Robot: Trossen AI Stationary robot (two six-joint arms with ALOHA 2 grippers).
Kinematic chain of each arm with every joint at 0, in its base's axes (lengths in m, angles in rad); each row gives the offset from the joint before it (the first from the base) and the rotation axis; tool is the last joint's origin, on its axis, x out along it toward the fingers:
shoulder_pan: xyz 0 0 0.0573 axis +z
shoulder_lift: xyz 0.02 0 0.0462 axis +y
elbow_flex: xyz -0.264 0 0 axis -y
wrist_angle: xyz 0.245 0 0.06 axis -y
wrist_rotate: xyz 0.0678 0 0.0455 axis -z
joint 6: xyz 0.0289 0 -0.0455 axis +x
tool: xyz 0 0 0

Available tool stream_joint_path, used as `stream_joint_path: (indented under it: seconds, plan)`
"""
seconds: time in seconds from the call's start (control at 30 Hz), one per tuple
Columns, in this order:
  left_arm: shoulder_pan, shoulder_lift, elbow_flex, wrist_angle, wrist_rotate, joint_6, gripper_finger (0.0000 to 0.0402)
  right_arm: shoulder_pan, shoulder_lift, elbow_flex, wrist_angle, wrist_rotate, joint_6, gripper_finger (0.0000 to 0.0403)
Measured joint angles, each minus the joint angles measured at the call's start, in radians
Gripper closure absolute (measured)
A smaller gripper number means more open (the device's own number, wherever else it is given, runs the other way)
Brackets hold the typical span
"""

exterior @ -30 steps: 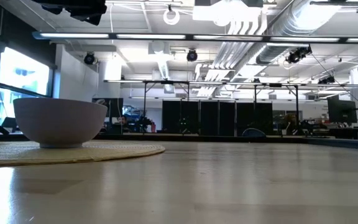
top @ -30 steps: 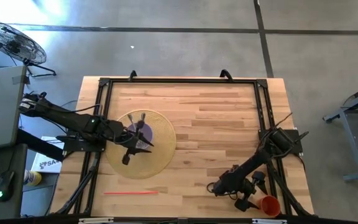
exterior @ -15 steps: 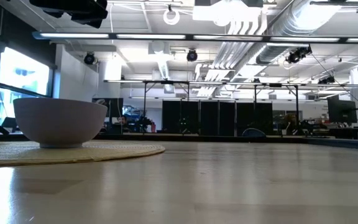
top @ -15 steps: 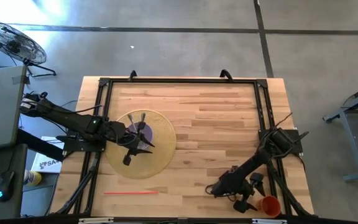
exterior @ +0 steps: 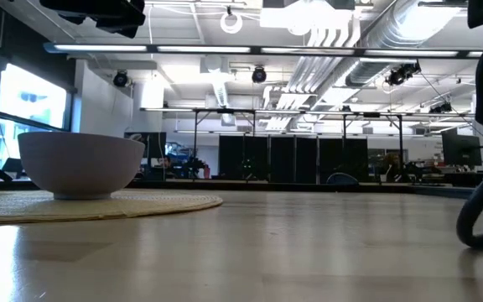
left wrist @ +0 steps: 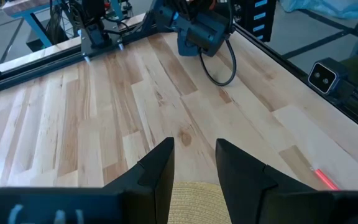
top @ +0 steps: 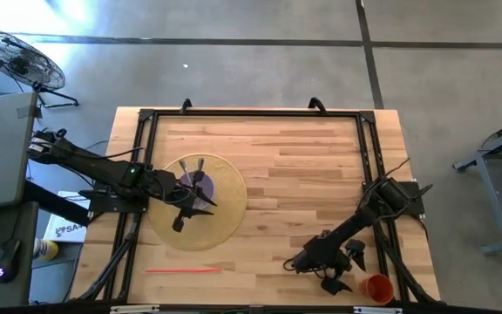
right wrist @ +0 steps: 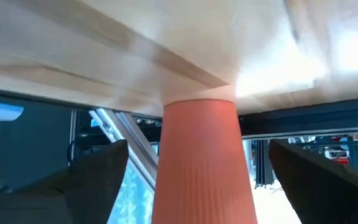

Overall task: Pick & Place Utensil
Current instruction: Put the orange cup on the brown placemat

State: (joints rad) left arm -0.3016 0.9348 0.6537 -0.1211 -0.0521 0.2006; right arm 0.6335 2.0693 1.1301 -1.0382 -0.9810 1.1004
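Observation:
I will grab the orange cup by its side (right wrist: 204, 168) with my right gripper. The cup's opening then stays free to take a utensil.
A thin red utensil (top: 184, 269) lies flat on the wood near the table's front edge; the left wrist view catches one end of the utensil (left wrist: 325, 180). A pale bowl (exterior: 80, 164) stands on a round woven mat (top: 225, 214) at the table's left. My left gripper (top: 206, 202) hovers over that mat, open and empty (left wrist: 194, 165). An orange cup (top: 377, 286) stands upright on its base at the front right corner. My right gripper (top: 349, 270) is just left of the cup. Its fingers stand wide open toward the cup (right wrist: 201, 180), just short of it.
A black frame (top: 251, 115) runs around the table's edges. A dark cable loop of the right arm (exterior: 480, 214) hangs down to the tabletop at the right. Bare wood (top: 303, 183) stretches between the mat and the right arm.
My right gripper has drawn a little toward the table's left, away from the orange cup, which stays standing at the front right corner. A dark cable loop of that arm has swung into the low view at the right.

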Motion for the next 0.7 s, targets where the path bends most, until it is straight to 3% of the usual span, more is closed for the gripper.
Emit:
stream_joint_path:
  seconds: [0.1, 0.7]
  plan:
    - [0.0, 0.0, 0.0, 0.0, 0.0, 0.0, 0.0286, 0.0, 0.0, 0.0, -0.001, 0.002, -0.001, 0.0006]
    - [0.0, 0.0, 0.0, -0.001, 0.0, 0.0, 0.0286, 0.058, 0.0, -0.068, 0.019, -0.075, -0.078, 0.0004]
